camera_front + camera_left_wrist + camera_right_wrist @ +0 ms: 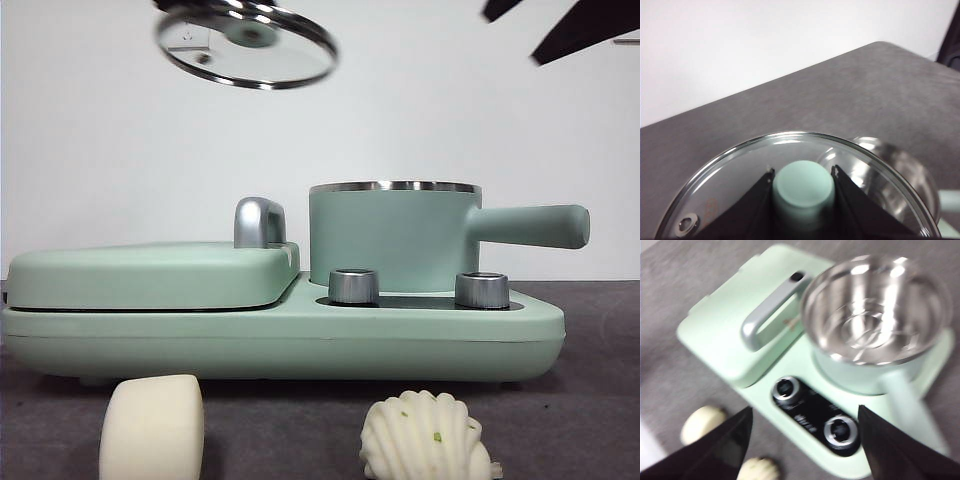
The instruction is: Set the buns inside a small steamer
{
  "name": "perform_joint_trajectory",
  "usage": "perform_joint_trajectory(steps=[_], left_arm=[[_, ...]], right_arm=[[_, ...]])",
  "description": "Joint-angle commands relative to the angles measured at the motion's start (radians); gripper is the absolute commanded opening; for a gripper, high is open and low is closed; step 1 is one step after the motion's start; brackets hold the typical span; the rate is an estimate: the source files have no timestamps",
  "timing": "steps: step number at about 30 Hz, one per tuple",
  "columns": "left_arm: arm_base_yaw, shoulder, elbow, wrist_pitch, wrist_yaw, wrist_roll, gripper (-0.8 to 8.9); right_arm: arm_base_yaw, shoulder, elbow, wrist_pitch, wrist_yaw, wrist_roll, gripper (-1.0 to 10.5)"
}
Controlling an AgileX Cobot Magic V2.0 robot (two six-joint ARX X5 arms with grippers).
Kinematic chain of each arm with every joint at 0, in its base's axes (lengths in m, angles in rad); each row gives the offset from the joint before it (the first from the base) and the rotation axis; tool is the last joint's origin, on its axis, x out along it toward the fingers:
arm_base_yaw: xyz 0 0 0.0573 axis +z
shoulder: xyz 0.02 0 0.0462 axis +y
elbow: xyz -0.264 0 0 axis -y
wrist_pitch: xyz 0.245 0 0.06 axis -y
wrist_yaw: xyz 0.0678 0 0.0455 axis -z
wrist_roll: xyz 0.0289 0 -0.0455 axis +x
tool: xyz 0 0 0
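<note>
The smooth bun [152, 425] needs to go in the small steamer [395, 235], so my right gripper will grab it by its rounded sides next.
The small steamer [395, 235] stands uncovered on the right of the green base, its long handle [535, 225] pointing right. Its steel inside [875, 310] holds nothing. My left gripper [803, 172] is shut on the green knob [803, 187] of the glass lid [245, 45] and holds it high, up and to the left of the steamer. The smooth bun [152, 425] and the ridged shell bun [425, 440] lie on the table in front of the base. My right gripper [805, 412] is open and empty, high above the base's front edge, showing as black tips [515, 35].
The flat green grill plate [150, 275] with its chrome handle [258, 222] is closed, left of the steamer. Two steel knobs [353, 286] [481, 290] stand on the base front. Both buns show in the right wrist view [702, 422] [759, 470]. The table is grey.
</note>
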Motion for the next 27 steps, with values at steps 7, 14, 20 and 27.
perform_joint_trajectory(steps=[7,14,20,27], left_arm=[[0.131,-0.143,0.029,-0.154,-0.003,0.064,0.11],[0.254,-0.227,0.029,-0.212,-0.003,0.067,0.10],[0.311,-0.263,0.029,-0.213,-0.003,0.067,0.10],[0.325,-0.268,0.029,-0.213,-0.003,0.067,0.10]], right_arm=[[0.249,0.227,0.110,-0.012,0.023,0.203,3.3],[0.409,0.426,0.203,-0.063,0.086,0.386,3.8],[0.495,0.555,0.235,-0.059,0.138,0.489,4.2],[0.552,0.670,0.240,-0.024,0.140,0.579,4.2]])
